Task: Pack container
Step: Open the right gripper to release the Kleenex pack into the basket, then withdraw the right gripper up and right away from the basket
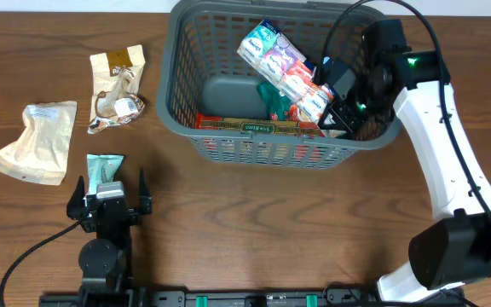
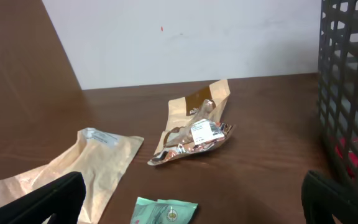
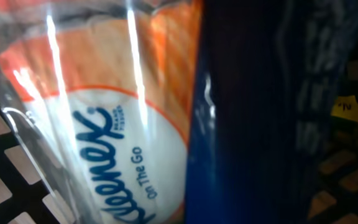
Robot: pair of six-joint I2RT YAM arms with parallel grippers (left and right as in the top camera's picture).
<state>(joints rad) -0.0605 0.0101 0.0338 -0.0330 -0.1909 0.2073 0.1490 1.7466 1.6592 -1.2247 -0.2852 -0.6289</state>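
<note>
My right gripper is ready to release the Kleenex multipack, because both ends of the multipack lie inside the basket's rim, over the green packet.
The container (image 1: 176,85) is a dark grey lattice basket at the back centre; its wall also shows in the left wrist view (image 2: 347,93). My right gripper (image 1: 335,98) is inside the basket's right end, shut on a Kleenex tissue multipack (image 1: 278,61) that tilts above the basket floor. The pack fills the right wrist view (image 3: 104,143), where the fingers are hidden. My left gripper (image 1: 109,189) is open and empty near the front left, just in front of a teal packet (image 1: 105,168) that lies on the table (image 2: 166,211).
A red box (image 1: 245,126) and a green packet (image 1: 271,98) lie in the basket. A beige pouch (image 1: 37,141) and a crumpled gold-brown packet (image 1: 118,89) lie on the table at left; both show in the left wrist view (image 2: 92,162) (image 2: 194,130).
</note>
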